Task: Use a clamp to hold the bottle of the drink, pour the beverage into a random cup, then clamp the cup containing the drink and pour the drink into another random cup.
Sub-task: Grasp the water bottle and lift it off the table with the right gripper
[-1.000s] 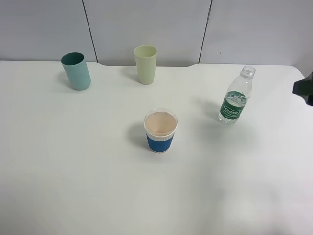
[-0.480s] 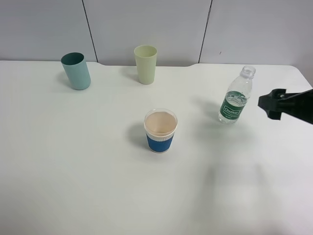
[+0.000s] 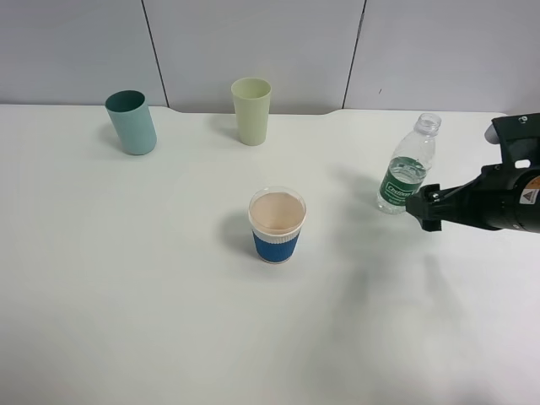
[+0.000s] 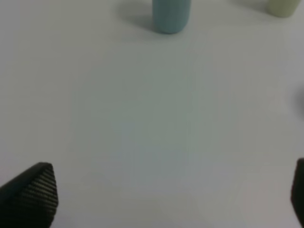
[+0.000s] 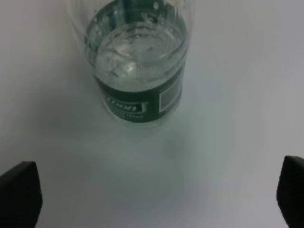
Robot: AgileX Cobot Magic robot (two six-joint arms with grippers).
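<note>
I should next use my right gripper to hold the water bottle by its green-labelled body (image 3: pixel 401 180), so that I can pour the drink into a cup (image 3: pixel 277 221).
A clear uncapped water bottle (image 3: pixel 407 166) with a green label stands upright at the right of the white table; it shows in the upper part of the right wrist view (image 5: pixel 137 61). My right gripper (image 3: pixel 423 210) is just in front and to the right of the bottle's base, fingers spread wide and empty (image 5: pixel 156 197). A blue-sleeved paper cup (image 3: pixel 277 224) stands mid-table. A teal cup (image 3: pixel 132 122) and a pale green cup (image 3: pixel 251 110) stand at the back. My left gripper (image 4: pixel 171 194) is open over bare table, and the teal cup (image 4: pixel 171 14) lies ahead of it.
The white table (image 3: pixel 126 278) meets a grey panelled wall at the back. The pale green cup's base (image 4: pixel 285 6) shows at a corner of the left wrist view. The left arm is out of the exterior view.
My right arm has come in from the right edge toward the bottle, and its gripper now sits close beside the bottle's base. The cups and bottle have not moved.
</note>
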